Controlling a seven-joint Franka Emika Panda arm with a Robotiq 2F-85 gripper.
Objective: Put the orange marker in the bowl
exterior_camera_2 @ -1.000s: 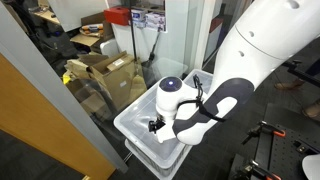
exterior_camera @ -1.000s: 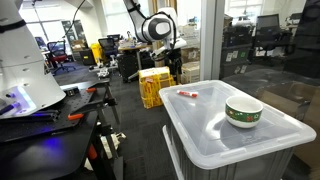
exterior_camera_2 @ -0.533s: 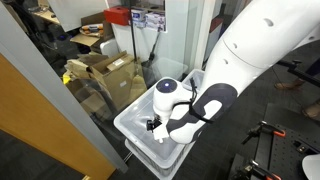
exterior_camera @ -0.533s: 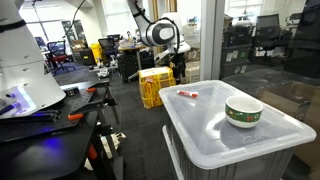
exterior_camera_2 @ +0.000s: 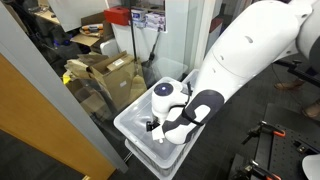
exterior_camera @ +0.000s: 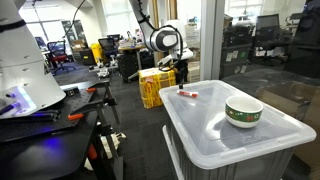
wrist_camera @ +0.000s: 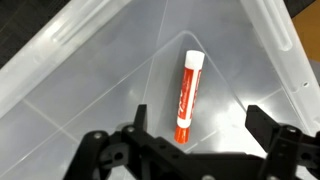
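Note:
I need to lower my gripper before I close it on the marker: its fingers are above the whole marker point(exterior_camera: 187, 94) point(wrist_camera: 187, 96) on the lid.
The orange marker point(wrist_camera: 187, 96) lies flat on the translucent bin lid point(wrist_camera: 90, 80), its lighter end pointing away in the wrist view. It also shows as a small red stick in an exterior view point(exterior_camera: 187, 94) near the lid's far end. My gripper point(wrist_camera: 198, 125) is open, its two black fingers spread to either side of the marker's near end, a little above the lid. In an exterior view the gripper point(exterior_camera: 181, 74) hangs just above the marker. The cream bowl point(exterior_camera: 243, 111) with a green band stands on the lid nearer the camera. The bowl is hidden in the wrist view.
The lid covers a large translucent plastic bin point(exterior_camera: 230, 140). A yellow crate point(exterior_camera: 153, 86) stands on the floor behind it. A glass partition point(exterior_camera: 262, 50) runs along one side. A workbench point(exterior_camera: 50, 115) with tools stands across the aisle. Cardboard boxes point(exterior_camera_2: 105, 72) lie beyond the glass.
The arm has lowered, bringing the gripper closer to the marker.

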